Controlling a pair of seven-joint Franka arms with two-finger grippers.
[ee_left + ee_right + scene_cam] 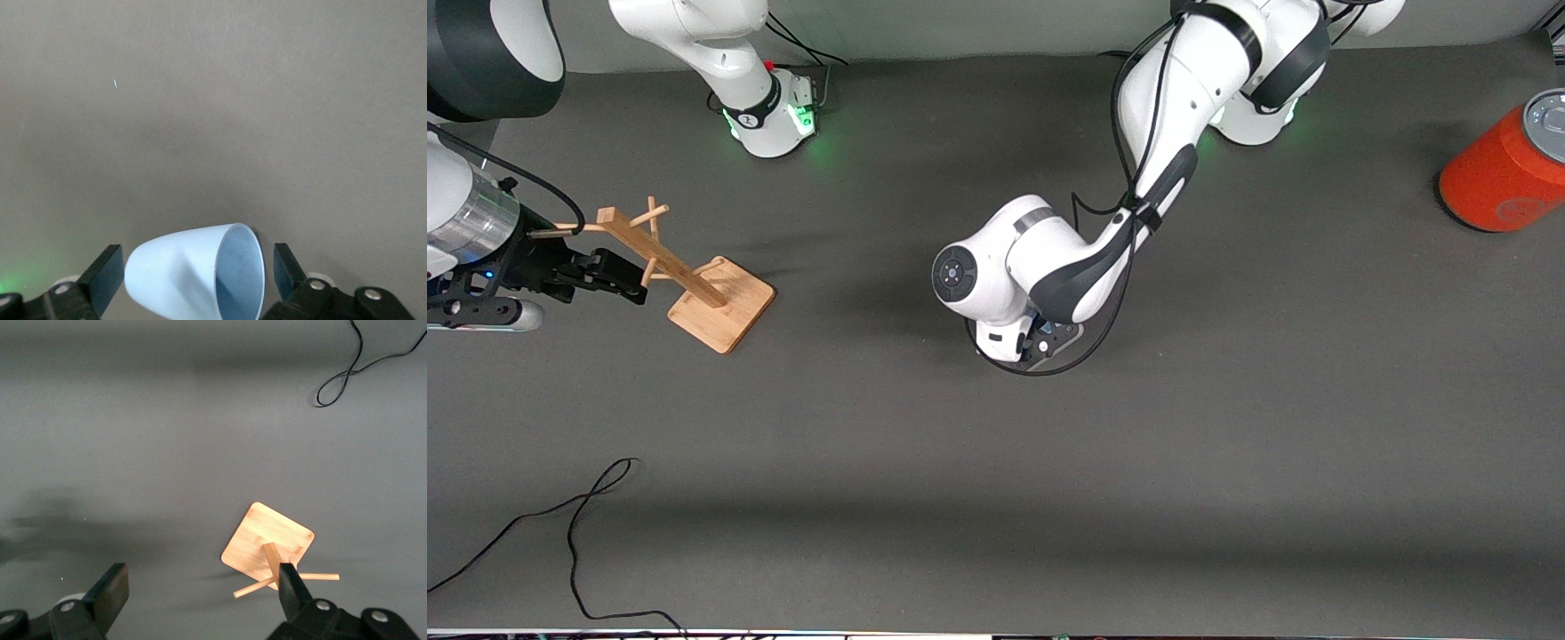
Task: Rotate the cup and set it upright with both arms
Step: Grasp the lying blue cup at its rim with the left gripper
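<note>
Both fingers stand outside the cup's open rim [243,227], astride its body [170,273], so it is too early to close on the cup. My left gripper should move about 5 cm toward the cup's open rim next.
The light-blue cup [180,283] lies on its side on the grey table, its open mouth showing in the left wrist view. My left gripper [195,273] is open and low at the table's middle, one finger on each side of the cup with a small gap at both. In the front view the left gripper [1040,345] sits under its own wrist, which hides the cup. My right gripper [618,276] is open and empty in the air beside the wooden rack [694,280]; it also shows in the right wrist view [203,590].
The wooden rack [267,547] stands toward the right arm's end of the table. A big orange-red can [1507,169] stands at the left arm's end. A black cable [578,533] loops on the table near the front camera.
</note>
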